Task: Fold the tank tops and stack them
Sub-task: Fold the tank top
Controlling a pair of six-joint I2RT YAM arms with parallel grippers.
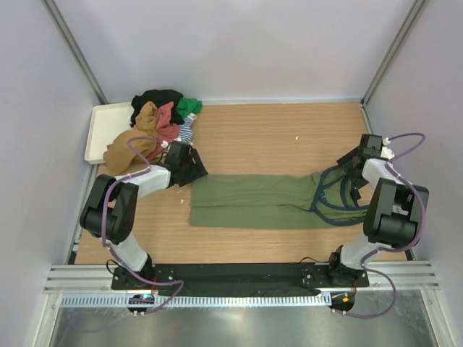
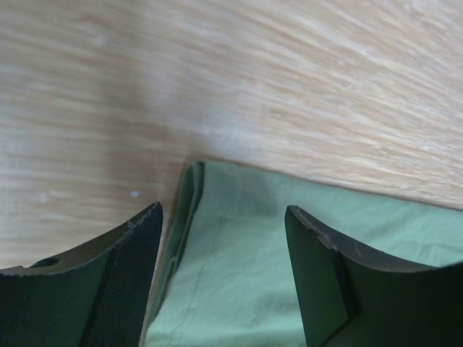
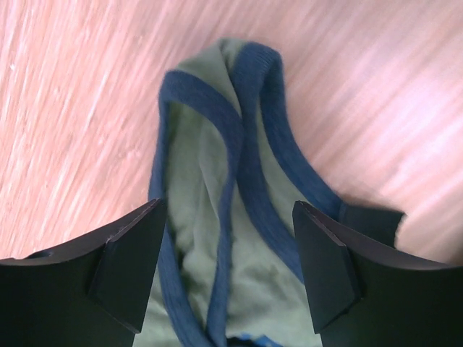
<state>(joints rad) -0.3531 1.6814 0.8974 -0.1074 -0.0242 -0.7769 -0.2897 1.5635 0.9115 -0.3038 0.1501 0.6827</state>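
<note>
Next, the left gripper grabs the olive green tank top's layered far corner (image 1: pixel 198 180) (image 2: pixel 212 192), opposite the navy-trimmed straps, to turn the tank top for folding.
One olive green tank top (image 1: pixel 253 201) lies flat across the table's middle, folded into a long band. Its navy-trimmed straps (image 1: pixel 338 196) point right. My left gripper (image 1: pixel 194 170) hovers open over the band's far left corner. In the left wrist view that layered green corner (image 2: pixel 239 253) lies under the left gripper (image 2: pixel 223 211), and neither finger touches it. My right gripper (image 1: pixel 352 172) hangs open above the straps. The right wrist view has the navy-edged strap loop (image 3: pixel 239 123) between the parted fingers of the right gripper (image 3: pixel 228 204), not pinched. More tank tops (image 1: pixel 160 116) are heaped at the back left.
The heap mixes black (image 1: pixel 155 97), mustard (image 1: pixel 137 141), red (image 1: pixel 171 123), bright green (image 1: pixel 190 106) and striped cloth, and partly overlaps a cream tray (image 1: pixel 97 134) at the left wall. Bare wooden table (image 1: pixel 282 137) stretches behind the olive top. Grey walls close three sides.
</note>
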